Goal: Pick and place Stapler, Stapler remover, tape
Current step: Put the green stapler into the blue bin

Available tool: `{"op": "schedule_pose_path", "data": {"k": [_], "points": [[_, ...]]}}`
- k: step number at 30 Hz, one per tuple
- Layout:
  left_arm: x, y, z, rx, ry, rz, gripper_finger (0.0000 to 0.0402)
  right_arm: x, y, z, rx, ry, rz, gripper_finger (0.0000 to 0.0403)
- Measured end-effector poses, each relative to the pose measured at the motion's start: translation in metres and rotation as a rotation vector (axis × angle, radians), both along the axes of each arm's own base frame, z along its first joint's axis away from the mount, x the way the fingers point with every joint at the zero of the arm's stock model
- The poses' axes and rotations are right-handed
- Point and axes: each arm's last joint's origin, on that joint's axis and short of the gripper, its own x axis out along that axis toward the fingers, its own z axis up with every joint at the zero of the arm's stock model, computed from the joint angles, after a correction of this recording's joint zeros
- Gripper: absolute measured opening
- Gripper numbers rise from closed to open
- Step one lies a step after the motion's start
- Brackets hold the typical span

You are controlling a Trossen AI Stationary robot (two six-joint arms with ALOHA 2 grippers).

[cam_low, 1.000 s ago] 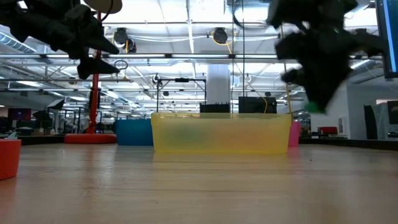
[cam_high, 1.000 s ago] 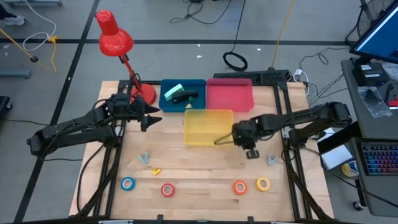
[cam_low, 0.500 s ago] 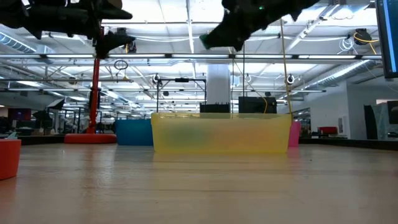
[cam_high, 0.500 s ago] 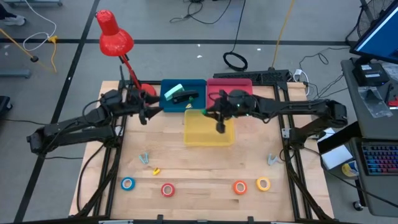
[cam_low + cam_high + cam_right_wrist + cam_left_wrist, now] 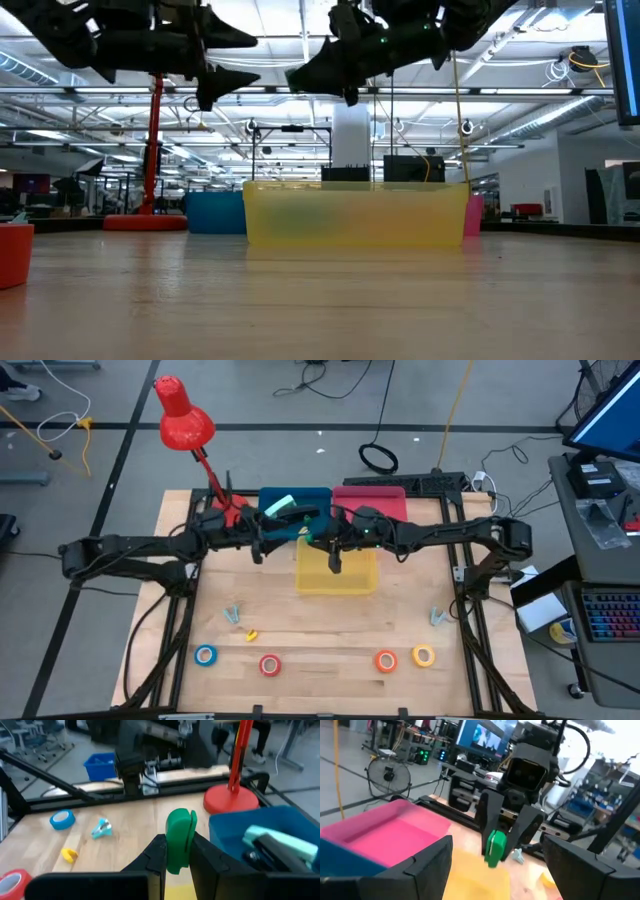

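Note:
The left gripper next needs to take the green stapler over from the right gripper, so it should grab the stapler by its rounded end (image 5: 493,860).
My right gripper (image 5: 332,552) hangs above the far left part of the yellow bin (image 5: 345,575), shut on a green stapler. My left gripper (image 5: 260,545) is open in the air beside the blue bin's (image 5: 268,528) near left corner and faces the right gripper (image 5: 502,845). A teal and black stapler (image 5: 290,512) lies in the blue bin. The tape rolls lie flat near the table's near edge: blue (image 5: 205,655), red (image 5: 270,664), orange (image 5: 386,659) and yellow (image 5: 423,655). My right gripper pinches the green stapler between its two fingers (image 5: 156,855). The fingers come from above, slanting toward the table's left. The green stapler's rounded end (image 5: 181,820) sticks out past the fingertips. It is lifted clear, over the yellow bin.
A pink bin (image 5: 370,512) stands to the right of the blue one. A red desk lamp (image 5: 185,420) has its base at the far left corner. Two pale stapler removers (image 5: 233,614) (image 5: 437,617) and a small yellow piece (image 5: 251,634) lie on the wood.
My right gripper, keeping the green stapler, has risen from beside the yellow bin's near right corner. It has swung toward the far left, over the bin. My left gripper has moved toward the right, closer to the blue bin and the right gripper.

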Motion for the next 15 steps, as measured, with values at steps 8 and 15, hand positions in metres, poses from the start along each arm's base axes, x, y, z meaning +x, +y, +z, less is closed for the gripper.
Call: {"op": "schedule_pose_path", "data": {"k": [8, 15], "points": [[0.033, 0.005, 0.002, 0.076, 0.054, -0.027, 0.0308, 0.006, 0.0, -0.003, 0.013, -0.046, 0.038, 0.0047], [0.045, 0.009, -0.006, 0.064, 0.133, -0.037, 0.0308, 0.006, 0.0, -0.002, 0.049, -0.058, 0.03, 0.0047]]}}
